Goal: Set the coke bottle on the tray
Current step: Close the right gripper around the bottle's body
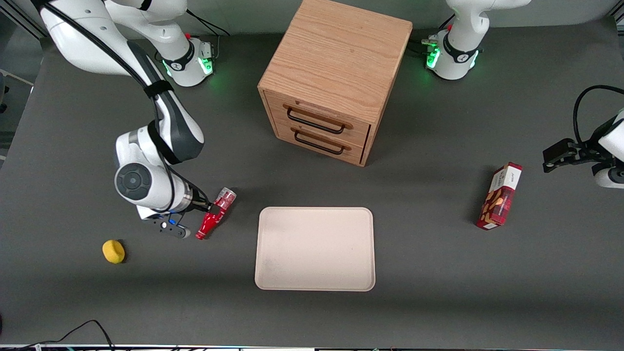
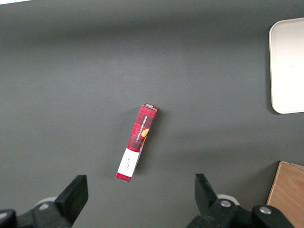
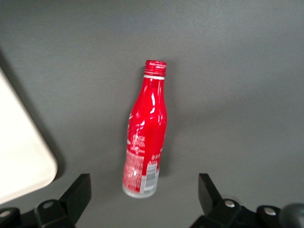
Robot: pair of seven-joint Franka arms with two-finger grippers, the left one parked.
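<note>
My right gripper should next hold the coke bottle by its label-printed body point(image 1: 216, 212), so that it can set the bottle onto the cream tray point(image 1: 314, 248).
The coke bottle point(image 1: 215, 215) lies on its side on the dark table, its red cap pointing toward the front camera and its silvery base away from it. In the right wrist view the bottle point(image 3: 145, 137) shows its white script and label. My right gripper point(image 1: 209, 206) hovers over the bottle's base end. It is open point(image 3: 143, 184), with one finger on each side of the base and not touching it. The cream-beige tray point(image 1: 314, 248) lies flat beside the bottle, toward the parked arm's end, with nothing on it. One rounded tray corner point(image 3: 19, 156) shows in the right wrist view.
A wooden two-drawer cabinet point(image 1: 336, 73) stands farther from the front camera than the tray. A red snack box point(image 1: 499, 197) lies toward the parked arm's end and also shows in the left wrist view point(image 2: 137, 142). A small yellow object point(image 1: 113, 251) lies toward the working arm's end.
</note>
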